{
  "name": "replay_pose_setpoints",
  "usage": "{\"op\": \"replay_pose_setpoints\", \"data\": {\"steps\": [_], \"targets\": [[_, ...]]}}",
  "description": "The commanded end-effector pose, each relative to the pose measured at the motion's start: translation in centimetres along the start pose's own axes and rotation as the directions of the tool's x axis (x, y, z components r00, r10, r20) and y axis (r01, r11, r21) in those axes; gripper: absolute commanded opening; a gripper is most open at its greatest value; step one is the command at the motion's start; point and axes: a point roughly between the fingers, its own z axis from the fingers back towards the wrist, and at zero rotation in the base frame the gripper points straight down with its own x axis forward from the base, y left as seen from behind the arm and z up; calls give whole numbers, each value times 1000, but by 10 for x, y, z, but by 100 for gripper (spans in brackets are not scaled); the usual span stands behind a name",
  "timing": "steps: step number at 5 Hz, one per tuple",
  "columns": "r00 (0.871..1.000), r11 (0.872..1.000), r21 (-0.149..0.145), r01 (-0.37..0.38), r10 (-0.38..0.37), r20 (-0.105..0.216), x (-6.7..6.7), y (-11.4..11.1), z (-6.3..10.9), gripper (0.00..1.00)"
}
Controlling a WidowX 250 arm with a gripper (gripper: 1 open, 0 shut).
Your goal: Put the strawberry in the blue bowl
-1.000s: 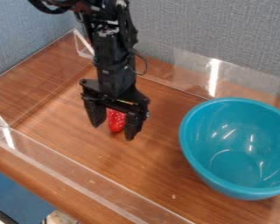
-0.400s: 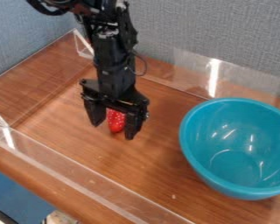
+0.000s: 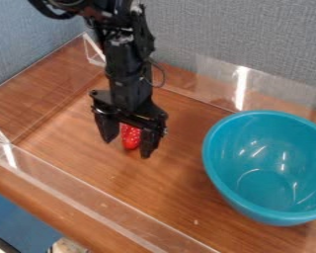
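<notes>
My gripper grabs the strawberry by its round red body (image 3: 130, 136) next, to put it in the blue bowl (image 3: 268, 165).
The strawberry (image 3: 131, 137), small and bright red, lies on the wooden table between the two black fingers of my gripper (image 3: 129, 140). The gripper points straight down over it with its jaws open, one finger on each side of the fruit; whether they touch it I cannot tell. The blue bowl (image 3: 268, 165), large, round and glossy teal, stands on the table to the right of the gripper, with nothing in it.
The wooden table (image 3: 55, 109) is ringed by low clear plastic walls (image 3: 240, 84). A grey-blue wall stands behind. The black arm (image 3: 125, 54) rises from the gripper toward the top of the view.
</notes>
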Motion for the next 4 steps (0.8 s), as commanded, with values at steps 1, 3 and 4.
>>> {"op": "replay_pose_setpoints", "data": {"steps": [1,3,4], "targets": [[999,1000,16,4,-5,51,19,-1,5,100],[999,1000,23,-4,3,50,32,-1,-3,100],[999,1000,28,-5,4,49,32,-3,-5,0]]}}
